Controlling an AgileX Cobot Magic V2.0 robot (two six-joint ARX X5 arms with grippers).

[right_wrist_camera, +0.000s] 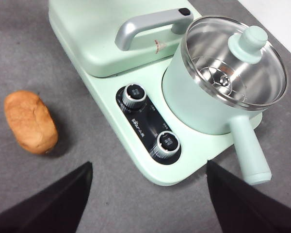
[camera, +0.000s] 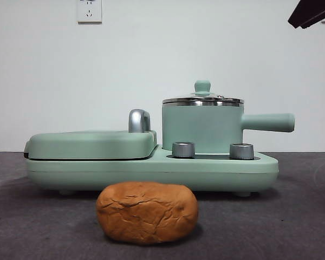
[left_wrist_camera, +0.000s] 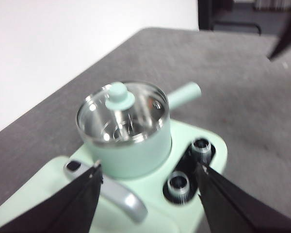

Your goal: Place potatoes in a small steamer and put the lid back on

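Note:
Next, my left gripper grabs the glass lid by its mint-green knob (camera: pixel 202 86), to lift the lid off the steamer (camera: pixel 201 129) so the potato can go in.
The potato (camera: pixel 146 211), an orange-brown cracked lump, lies on the grey table in front of the appliance; it also shows in the right wrist view (right_wrist_camera: pixel 30 121). The small steamer (camera: pixel 201 129), a mint-green pot with a side handle (camera: pixel 268 122), stands on the appliance's right end. The glass lid (camera: pixel 202 99) with its green knob sits on it. My left gripper (left_wrist_camera: pixel 149 167) is open and empty, above the pot (left_wrist_camera: pixel 136 155) and lid (left_wrist_camera: pixel 119 97). My right gripper (right_wrist_camera: pixel 149 164) is open and empty, high above the pot (right_wrist_camera: pixel 194 102), lid (right_wrist_camera: pixel 250 41) and dials.
The mint-green appliance base (camera: pixel 151 170) carries a closed flat grill plate (camera: pixel 92 143) with a chrome handle (camera: pixel 139 120) on the left and two dials (camera: pixel 183 149) in front of the pot. A black arm tip (camera: pixel 311 12) shows at the top right corner.

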